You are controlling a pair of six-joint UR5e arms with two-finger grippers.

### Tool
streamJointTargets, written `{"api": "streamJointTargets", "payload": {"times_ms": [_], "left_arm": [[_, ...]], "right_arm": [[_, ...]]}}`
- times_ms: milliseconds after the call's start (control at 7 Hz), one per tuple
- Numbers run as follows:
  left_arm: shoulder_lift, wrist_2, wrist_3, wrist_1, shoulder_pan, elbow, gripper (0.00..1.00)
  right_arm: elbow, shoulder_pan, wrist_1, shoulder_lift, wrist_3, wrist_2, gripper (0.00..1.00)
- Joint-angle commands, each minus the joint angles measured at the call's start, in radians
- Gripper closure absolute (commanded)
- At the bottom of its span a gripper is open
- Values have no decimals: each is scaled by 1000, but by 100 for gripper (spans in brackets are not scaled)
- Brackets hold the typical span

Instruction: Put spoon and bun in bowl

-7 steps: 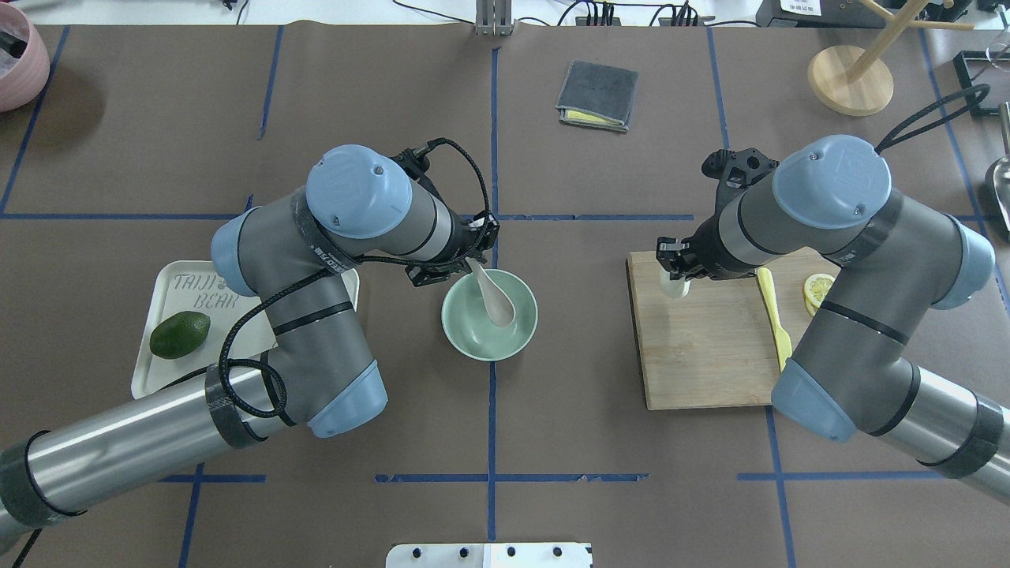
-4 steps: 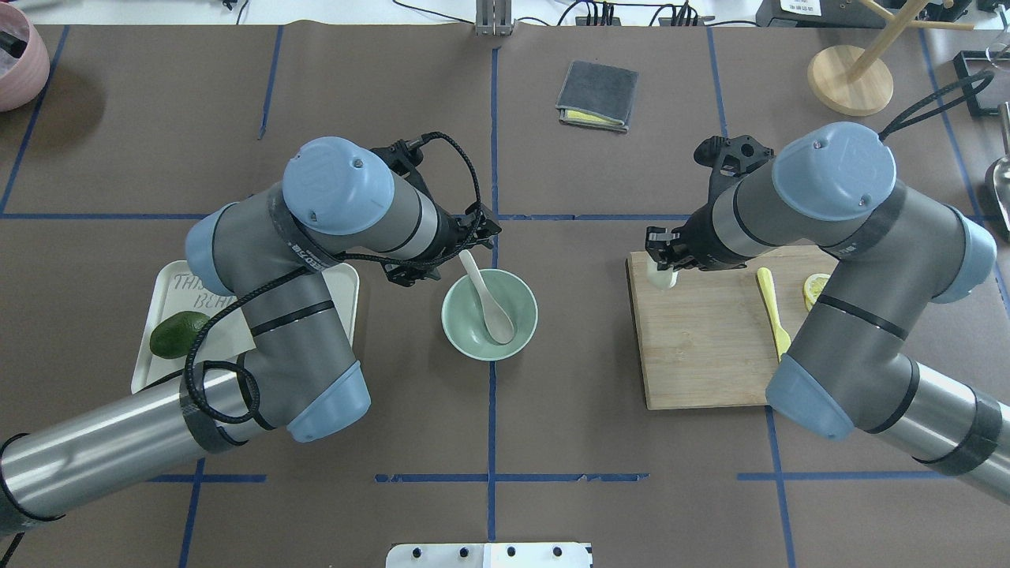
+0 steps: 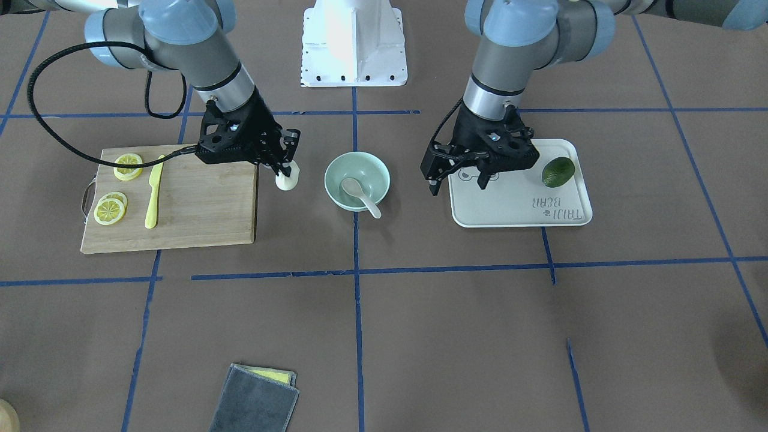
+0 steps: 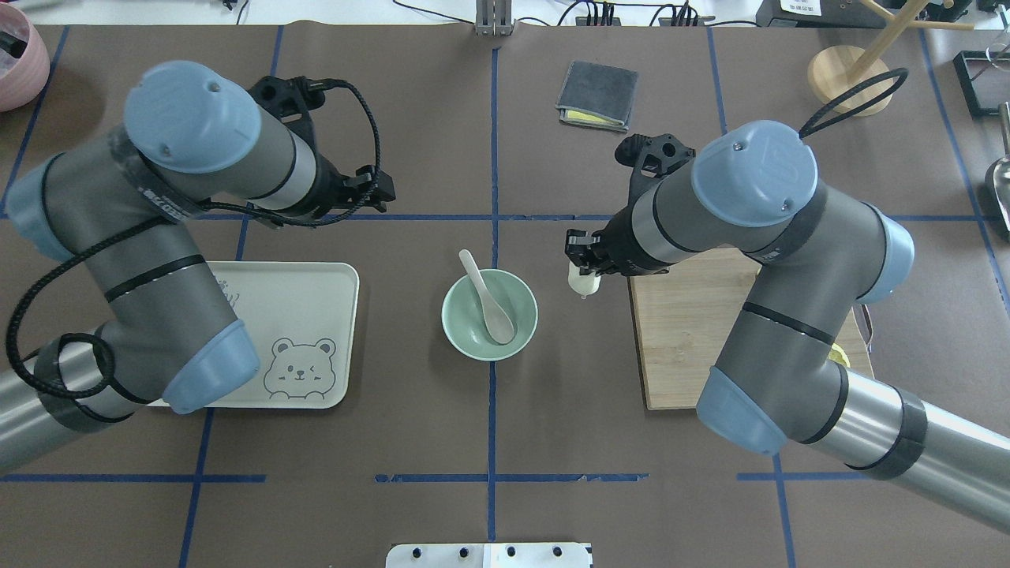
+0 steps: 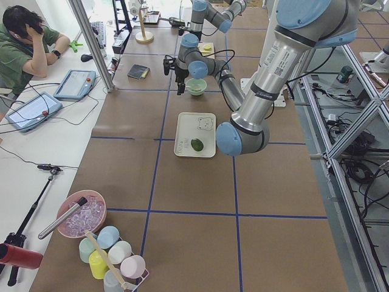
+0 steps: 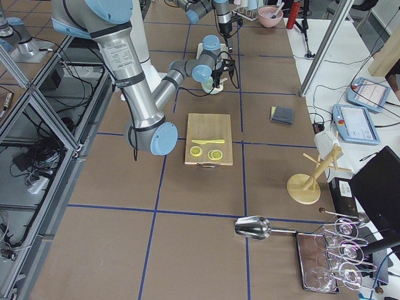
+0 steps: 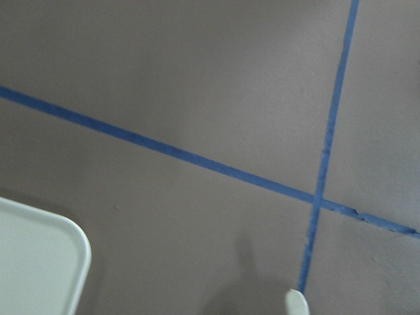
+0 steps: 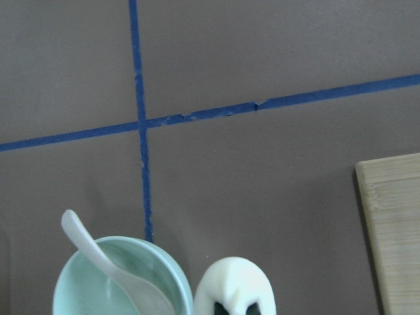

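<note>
My right gripper must hold the white bun and move about 6 cm across, over the bowl, and about 2 cm down before letting go; the bun hangs over the table outside the bowl's rim.
The pale mint-green bowl (image 4: 469, 331) stands at the table's middle, and the off-white spoon (image 4: 485, 296) lies in it with its handle over the far rim. Both also show in the front view: the bowl (image 3: 372, 168) and the spoon (image 3: 359, 191). My right gripper (image 4: 582, 268) is shut on the white bun (image 4: 584, 282) and holds it above the table between the bowl and the cutting board (image 4: 694, 339). The right wrist view shows the bun (image 8: 235, 282) beside the bowl (image 8: 170, 279). My left gripper (image 3: 457, 177) is open and empty, raised over the bare table by the back right corner of the bear-print tray (image 3: 519, 210).
A dark green avocado (image 3: 558, 171) lies on the tray. A yellow knife (image 3: 153, 192) and lemon slices (image 3: 111, 207) lie on the board (image 3: 198, 210). A folded grey cloth (image 4: 597, 95) lies at the back, and a wooden stand (image 4: 851, 79) is at the far right.
My left gripper let go of the spoon, which stays in the bowl, and drew back to the left. My right gripper carried the bun off the board toward the bowl.
</note>
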Motion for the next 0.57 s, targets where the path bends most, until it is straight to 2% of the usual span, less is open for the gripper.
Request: {"api": "streamJointTargets", "payload": {"times_ms": [0, 143, 286, 429], "left_arm": [[68, 1, 176, 50, -99, -31, 0], [116, 0, 265, 52, -149, -44, 0], [145, 0, 332, 51, -165, -51, 0], [173, -2, 358, 48, -171, -50, 0]], "right_arm": [[-68, -89, 6, 91, 26, -80, 100], [-130, -111, 6, 155, 44, -109, 100], [-150, -124, 8, 168, 46, -135, 100], [-152, -125, 9, 168, 46, -135, 45]]}}
